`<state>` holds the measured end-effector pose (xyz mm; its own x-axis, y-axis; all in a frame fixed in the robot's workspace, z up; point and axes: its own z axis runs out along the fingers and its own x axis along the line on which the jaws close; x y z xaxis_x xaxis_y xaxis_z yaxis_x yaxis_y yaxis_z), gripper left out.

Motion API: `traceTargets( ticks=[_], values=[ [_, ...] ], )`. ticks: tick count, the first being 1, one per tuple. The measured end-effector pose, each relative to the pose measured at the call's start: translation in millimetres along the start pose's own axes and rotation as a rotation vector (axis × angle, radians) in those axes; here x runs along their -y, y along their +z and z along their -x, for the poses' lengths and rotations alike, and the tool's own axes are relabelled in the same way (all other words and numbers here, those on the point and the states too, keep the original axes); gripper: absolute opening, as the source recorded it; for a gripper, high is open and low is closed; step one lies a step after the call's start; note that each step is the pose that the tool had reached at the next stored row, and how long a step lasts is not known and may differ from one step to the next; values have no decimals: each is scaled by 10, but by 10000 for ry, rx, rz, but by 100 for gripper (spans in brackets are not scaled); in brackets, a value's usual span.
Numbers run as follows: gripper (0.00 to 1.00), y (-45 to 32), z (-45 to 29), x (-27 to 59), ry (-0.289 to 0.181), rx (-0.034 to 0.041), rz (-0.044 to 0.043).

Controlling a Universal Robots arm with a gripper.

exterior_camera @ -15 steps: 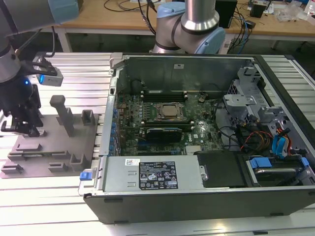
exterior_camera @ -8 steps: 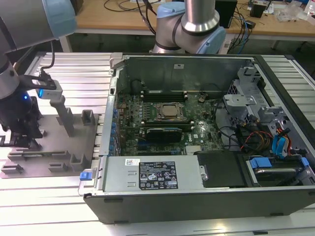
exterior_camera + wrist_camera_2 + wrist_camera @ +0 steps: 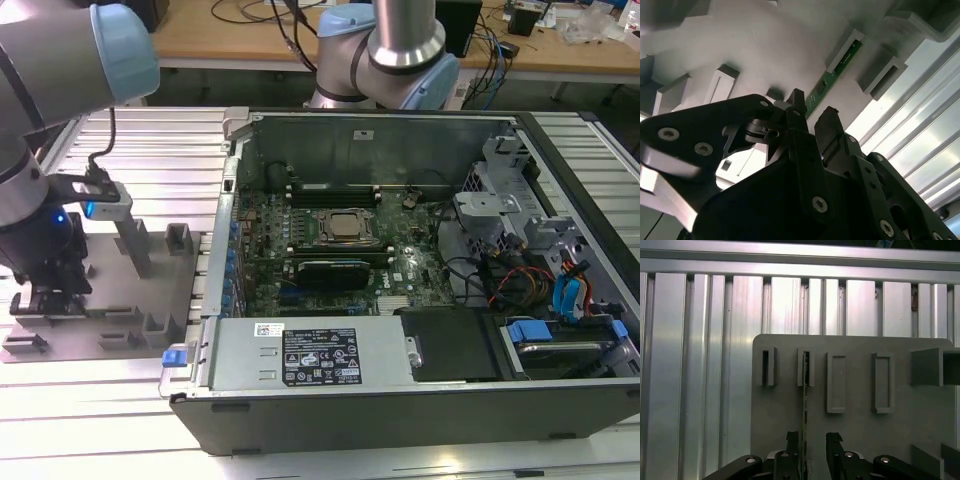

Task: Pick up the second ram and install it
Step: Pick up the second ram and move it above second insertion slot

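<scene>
Next, the gripper grabs the second ram by its exposed top edge (image 3: 804, 422) to install it in the motherboard.
The second ram (image 3: 805, 390) is a thin green stick standing on edge in a slotted holder of the grey fixture plate (image 3: 855, 440). In the second wrist view the second ram (image 3: 834, 74) shows its green face running out of the holder. My gripper (image 3: 812, 442) is low over the plate, open, with one finger on each side of the stick's near end; the stick lies closer to one finger (image 3: 792, 440). The second wrist view shows my gripper (image 3: 812, 109) the same way. In the exterior view my gripper (image 3: 50, 290) hangs over the plate at the exterior view's left.
An open computer case (image 3: 560, 160) fills the middle and the exterior view's right, with the motherboard, processor socket (image 3: 345, 228) and memory slots (image 3: 335, 188) inside. Grey posts (image 3: 135, 240) and blocks rise from the fixture plate (image 3: 110, 300). Ribbed aluminium table (image 3: 700, 365) surrounds the plate.
</scene>
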<state>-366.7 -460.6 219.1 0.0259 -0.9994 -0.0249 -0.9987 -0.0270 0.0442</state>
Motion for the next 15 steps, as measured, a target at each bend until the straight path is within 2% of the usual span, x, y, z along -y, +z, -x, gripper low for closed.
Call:
traceTargets(
  ticks=[3, 7, 12, 13, 15],
  values=[
    [34, 77, -62, -16, -4, 38, -1],
    [34, 162, -78, -20, -6, 69, -2],
    [34, 189, -78, -19, -7, 92, -3],
    [33, 189, -79, -19, -7, 94, -3],
    [19, 189, -79, -19, -7, 97, -2]
  ],
)
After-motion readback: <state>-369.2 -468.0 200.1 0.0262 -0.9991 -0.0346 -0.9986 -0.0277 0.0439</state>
